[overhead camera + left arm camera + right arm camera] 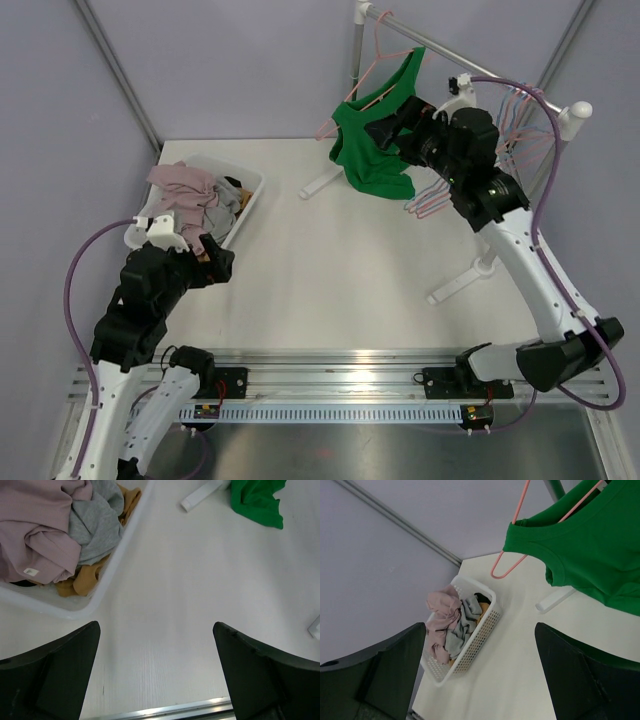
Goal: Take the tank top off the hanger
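Observation:
Next, my right gripper grips the pink hanger's wire arm beside its hook, to leave the tank top free to slip off.
A green tank top [365,150] hangs on a pink wire hanger [378,95] from the rail of a clothes rack [470,68] at the back. My right gripper [385,130] is raised right beside the top's upper right edge and stands open, holding nothing. In the right wrist view the tank top [600,555] and hanger [512,562] fill the upper right, above the open right gripper [480,630]. My left gripper [215,262] hovers low at the near left, open and empty [156,625]. The tank top's hem [257,500] shows far off.
A white perforated basket [250,190] with pink, grey and mustard clothes stands at the left, just beyond the left gripper. The rack's white feet [322,184] [462,278] rest on the table. Several pastel hangers [520,130] hang on the rail's right end.

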Motion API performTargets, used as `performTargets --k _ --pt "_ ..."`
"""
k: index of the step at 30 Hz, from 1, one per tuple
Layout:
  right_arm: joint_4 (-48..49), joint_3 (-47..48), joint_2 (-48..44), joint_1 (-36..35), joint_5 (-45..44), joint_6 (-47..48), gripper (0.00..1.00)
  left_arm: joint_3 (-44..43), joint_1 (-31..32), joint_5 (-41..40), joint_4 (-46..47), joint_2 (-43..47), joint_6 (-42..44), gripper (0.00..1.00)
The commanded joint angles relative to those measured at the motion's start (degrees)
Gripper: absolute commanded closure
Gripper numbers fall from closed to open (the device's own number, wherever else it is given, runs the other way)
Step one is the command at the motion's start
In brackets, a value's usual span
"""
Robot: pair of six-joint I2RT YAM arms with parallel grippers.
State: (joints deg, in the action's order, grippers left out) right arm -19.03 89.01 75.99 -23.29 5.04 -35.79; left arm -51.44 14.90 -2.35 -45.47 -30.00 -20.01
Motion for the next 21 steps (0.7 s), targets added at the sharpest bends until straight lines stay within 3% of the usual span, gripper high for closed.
performTargets --k 1,12,21 --pt "5.1 6.0 4.8 -3.3 -11.7 1.7 0.02 0.5 0.1 -1.9 5.8 1.3 -0.9 0.01" --pt "9.1 17.8 22.1 -4.7 -20.2 4.6 0.03 1.9 0.1 3.7 6.7 2.1 -0.4 0.01" --pt "4.6 38.4 39.9 -4.7 -25.9 9.5 0.06 2.2 0.1 8.0 7.5 2.2 0.5 0.01"
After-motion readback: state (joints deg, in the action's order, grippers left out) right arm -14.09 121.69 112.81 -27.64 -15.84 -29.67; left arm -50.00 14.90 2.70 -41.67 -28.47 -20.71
